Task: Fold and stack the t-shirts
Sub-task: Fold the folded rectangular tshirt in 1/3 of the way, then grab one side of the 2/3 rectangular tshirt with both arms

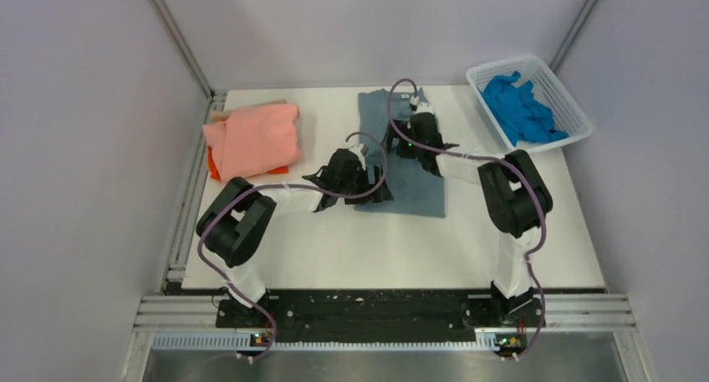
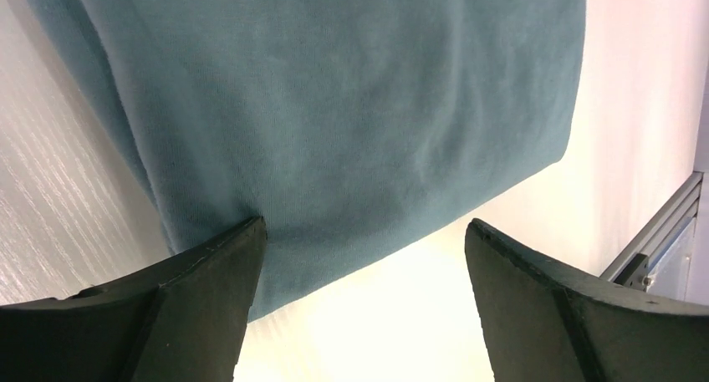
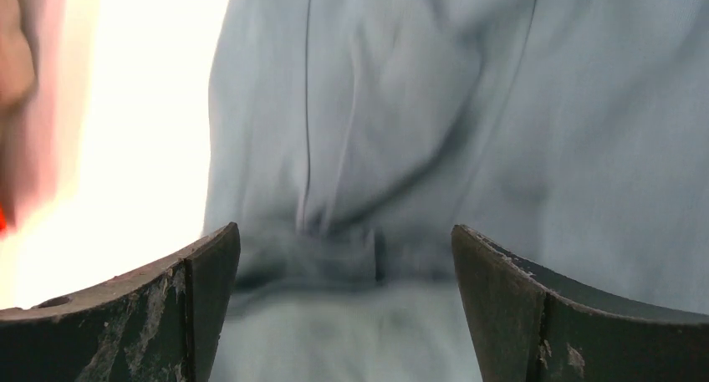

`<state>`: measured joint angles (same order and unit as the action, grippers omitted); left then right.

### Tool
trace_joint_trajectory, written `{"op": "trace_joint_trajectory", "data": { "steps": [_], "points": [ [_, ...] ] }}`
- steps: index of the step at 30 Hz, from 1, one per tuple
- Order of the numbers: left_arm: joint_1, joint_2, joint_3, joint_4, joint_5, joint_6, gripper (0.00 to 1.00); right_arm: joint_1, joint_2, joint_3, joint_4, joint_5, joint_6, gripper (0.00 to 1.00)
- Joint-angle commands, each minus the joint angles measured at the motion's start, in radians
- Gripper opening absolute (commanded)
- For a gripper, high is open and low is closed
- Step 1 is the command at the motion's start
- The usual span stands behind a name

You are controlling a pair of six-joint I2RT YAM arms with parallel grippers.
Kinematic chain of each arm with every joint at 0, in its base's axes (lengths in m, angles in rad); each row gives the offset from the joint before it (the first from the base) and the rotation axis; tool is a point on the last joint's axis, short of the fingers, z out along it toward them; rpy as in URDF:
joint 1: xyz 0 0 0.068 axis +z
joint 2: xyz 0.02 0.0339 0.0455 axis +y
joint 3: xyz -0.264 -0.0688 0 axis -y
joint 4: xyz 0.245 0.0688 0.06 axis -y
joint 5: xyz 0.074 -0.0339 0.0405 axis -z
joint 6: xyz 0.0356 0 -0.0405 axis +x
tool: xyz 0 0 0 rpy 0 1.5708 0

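Note:
My left gripper grips the grey-blue t-shirt by its near corner [image 1: 365, 206] [image 2: 291, 281] next, through the folded layers, to fold that end of the t-shirt toward the collar.
A dusty grey-blue t-shirt [image 1: 415, 190] lies folded in a long strip in the middle of the table. My left gripper [image 1: 374, 188] is open over its near left edge; in the left wrist view the shirt [image 2: 334, 106] fills the top, its edge running between the open fingers [image 2: 209, 282]. My right gripper [image 1: 411, 119] is open over the shirt's far part; the right wrist view shows wrinkled cloth [image 3: 401, 148] between its fingers [image 3: 201, 290]. A salmon-pink shirt [image 1: 255, 137] lies folded on an orange one [image 1: 213, 163] at the far left. A bright blue shirt [image 1: 520, 108] lies in the basket.
The white mesh basket [image 1: 568, 106] stands at the far right corner. Metal frame rails [image 1: 188, 206] run along the table's left edge and across the front. Grey walls close in both sides and the back.

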<state>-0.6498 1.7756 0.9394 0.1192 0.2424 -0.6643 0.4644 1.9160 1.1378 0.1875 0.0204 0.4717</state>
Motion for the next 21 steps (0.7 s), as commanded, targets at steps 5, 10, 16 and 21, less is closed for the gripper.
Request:
{"op": "trace_joint_trajectory", "data": {
  "steps": [5, 10, 16, 21],
  "points": [
    [-0.006, -0.025, -0.066, -0.049, -0.059, -0.019, 0.94, -0.081, 0.119, 0.368, -0.009, 0.013, -0.059, 0.95],
    [-0.009, -0.113, -0.013, -0.096, -0.081, 0.006, 0.94, -0.081, -0.078, 0.216, -0.057, 0.037, -0.122, 0.97],
    [-0.019, -0.283, -0.079, -0.147, -0.221, -0.006, 0.96, -0.084, -0.429, -0.178, -0.095, 0.144, -0.098, 0.99],
    [-0.007, -0.306, -0.113, -0.253, -0.408, -0.020, 0.99, -0.093, -0.691, -0.513, -0.080, 0.138, 0.031, 0.99]
  ]
}}
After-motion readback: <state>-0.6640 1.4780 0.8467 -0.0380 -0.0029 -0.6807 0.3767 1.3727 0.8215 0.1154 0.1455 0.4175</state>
